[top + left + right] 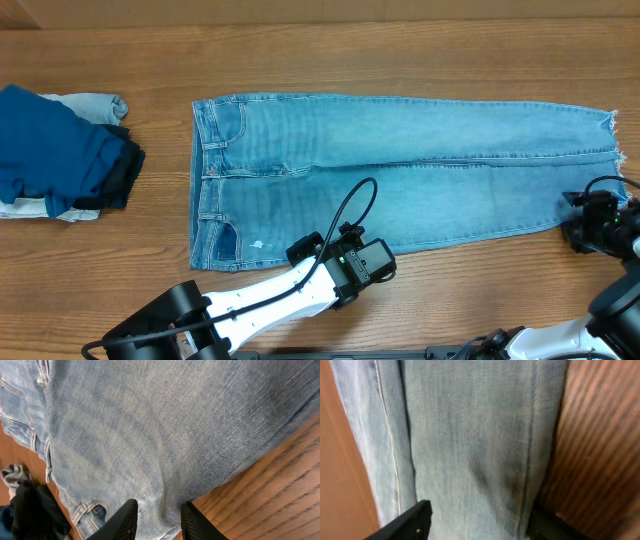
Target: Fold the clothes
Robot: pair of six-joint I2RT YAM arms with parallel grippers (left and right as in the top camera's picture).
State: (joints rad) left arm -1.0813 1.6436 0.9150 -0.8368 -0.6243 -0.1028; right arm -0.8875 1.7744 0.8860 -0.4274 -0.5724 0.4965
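Note:
My left gripper should next grab the jeans (400, 190) at the near edge of the thigh (282, 256). Then I can fold the near leg over the other.
The clothes are light-blue jeans (400, 190) lying flat on the wooden table, waist to the left and frayed hems to the right. My left gripper (375, 255) is at the near edge of the thigh. In the left wrist view its fingertips (158, 507) stand a little apart on the denim (160, 435), with a small pucker of cloth between them. My right gripper (578, 222) is at the near leg's hem end. In the right wrist view its jaws (479, 512) stand wide, one on each side of the leg's near edge (470, 435), not pressing it.
A pile of folded garments lies at the far left: dark navy (50, 140) on top, with pale grey (95, 103) behind it. Its dark cloth (35, 510) shows in the left wrist view. Bare wooden table (400, 60) surrounds the jeans.

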